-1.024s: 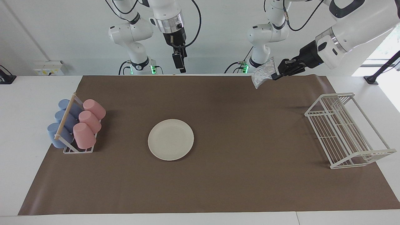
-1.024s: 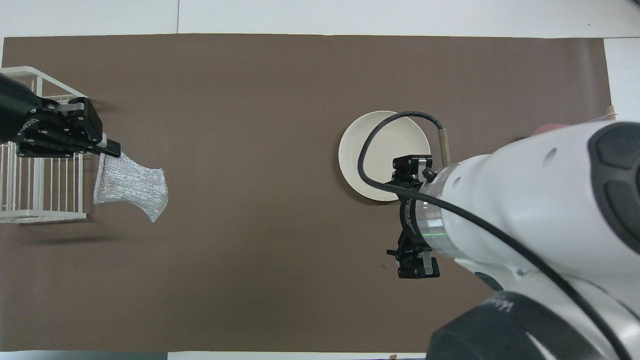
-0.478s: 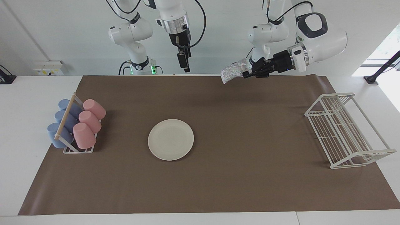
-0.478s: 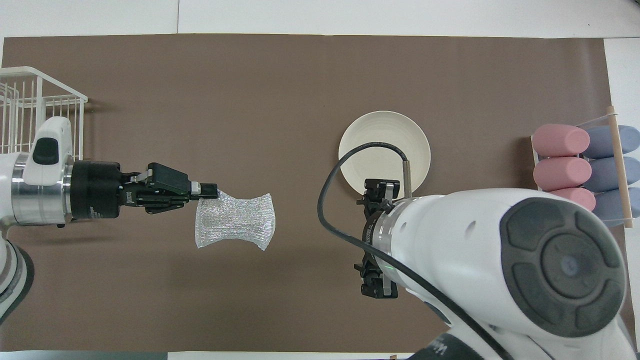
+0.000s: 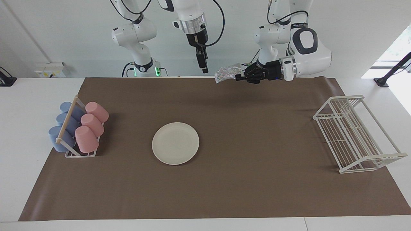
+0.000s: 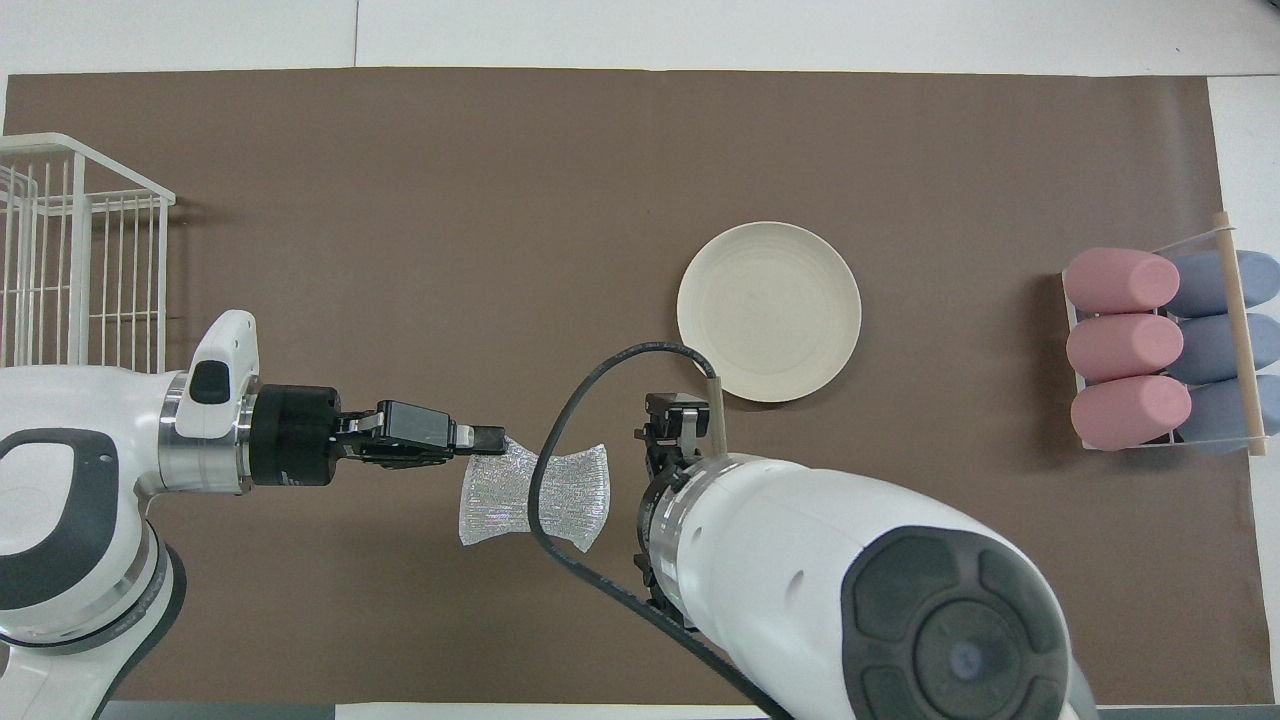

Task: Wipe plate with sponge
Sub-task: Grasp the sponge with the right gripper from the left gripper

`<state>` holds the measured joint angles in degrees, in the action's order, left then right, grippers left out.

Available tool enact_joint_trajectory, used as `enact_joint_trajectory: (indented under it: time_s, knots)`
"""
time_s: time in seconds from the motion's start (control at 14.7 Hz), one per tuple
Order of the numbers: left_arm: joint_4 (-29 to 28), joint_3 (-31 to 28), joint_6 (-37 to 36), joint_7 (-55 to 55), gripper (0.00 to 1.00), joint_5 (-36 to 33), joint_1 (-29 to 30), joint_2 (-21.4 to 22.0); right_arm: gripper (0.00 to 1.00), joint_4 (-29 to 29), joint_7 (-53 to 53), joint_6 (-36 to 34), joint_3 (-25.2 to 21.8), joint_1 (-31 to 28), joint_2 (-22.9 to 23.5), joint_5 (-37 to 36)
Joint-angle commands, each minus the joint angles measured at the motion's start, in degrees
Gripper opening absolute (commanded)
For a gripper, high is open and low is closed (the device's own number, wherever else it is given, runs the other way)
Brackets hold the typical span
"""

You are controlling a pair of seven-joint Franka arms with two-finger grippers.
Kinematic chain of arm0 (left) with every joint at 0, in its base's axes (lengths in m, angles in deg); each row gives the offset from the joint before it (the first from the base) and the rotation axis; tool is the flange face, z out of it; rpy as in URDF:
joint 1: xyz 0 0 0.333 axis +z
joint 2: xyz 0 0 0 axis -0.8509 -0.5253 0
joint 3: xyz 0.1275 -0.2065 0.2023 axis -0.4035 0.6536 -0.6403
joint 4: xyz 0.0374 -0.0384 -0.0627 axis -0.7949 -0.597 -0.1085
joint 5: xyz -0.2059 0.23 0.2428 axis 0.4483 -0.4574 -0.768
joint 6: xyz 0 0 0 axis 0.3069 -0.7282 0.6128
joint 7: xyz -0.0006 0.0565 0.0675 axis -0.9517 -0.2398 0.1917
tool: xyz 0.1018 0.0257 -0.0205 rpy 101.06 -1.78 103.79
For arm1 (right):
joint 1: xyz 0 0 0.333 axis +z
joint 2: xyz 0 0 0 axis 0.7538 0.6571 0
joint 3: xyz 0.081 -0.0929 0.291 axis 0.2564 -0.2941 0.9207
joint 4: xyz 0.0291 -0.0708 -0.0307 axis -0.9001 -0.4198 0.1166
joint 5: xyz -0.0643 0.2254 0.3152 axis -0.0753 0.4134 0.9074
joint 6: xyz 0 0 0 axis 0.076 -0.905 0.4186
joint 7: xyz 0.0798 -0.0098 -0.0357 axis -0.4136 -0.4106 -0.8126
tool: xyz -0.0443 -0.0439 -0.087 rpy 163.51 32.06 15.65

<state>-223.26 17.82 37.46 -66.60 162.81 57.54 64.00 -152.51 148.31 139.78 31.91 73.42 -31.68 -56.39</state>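
My right gripper grabs the sponge by its loose end next, because my left gripper is already closed on an edge of the sponge.
The cream-white plate lies flat on the brown mat near the middle of the table, with nothing on it. My left gripper is shut on one edge of the silvery sparkly sponge, which hangs in the air over the part of the mat by the robots. My right gripper points down, open and holding nothing, just beside the sponge. In the overhead view the right arm's cable covers part of the sponge.
A white wire rack stands at the left arm's end of the table. A small holder with pink and blue cups lying on their sides sits at the right arm's end. The brown mat covers most of the table.
The left arm has swung the sponge from above the wire rack's end toward the table's middle. The right arm has shifted toward the sponge, uncovering the plate in the overhead view.
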Motion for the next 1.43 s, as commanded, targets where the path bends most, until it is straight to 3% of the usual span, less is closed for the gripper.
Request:
enact_joint_trajectory:
  time_s: [0.0,0.61,0.96,1.16,1.36]
  knots:
    - [-1.32,-0.65,-0.66,-1.41,0.0,4.41,-1.25,0.52,1.0,-3.96,0.4,7.32,0.07,-0.34,-1.74,3.41]
    - [-1.41,-0.65,-0.66,-1.33,0.0,6.89,-1.78,0.52,1.0,-7.84,1.63,15.0,0.15,5.91,0.19,3.68]
    - [-1.41,-0.65,-1.36,-1.24,0.0,6.8,-1.52,0.6,0.48,-7.49,-0.12,15.09,0.07,5.56,0.54,3.59]
    - [-1.41,-0.83,-2.06,-1.15,0.0,6.71,-1.25,0.61,0.0,-7.31,-1.71,15.52,0.07,5.38,0.81,3.59]
    - [-1.41,-0.91,-2.24,-1.06,0.0,6.54,-1.17,0.69,0.0,-6.7,-1.62,15.52,0.07,5.29,1.07,3.59]
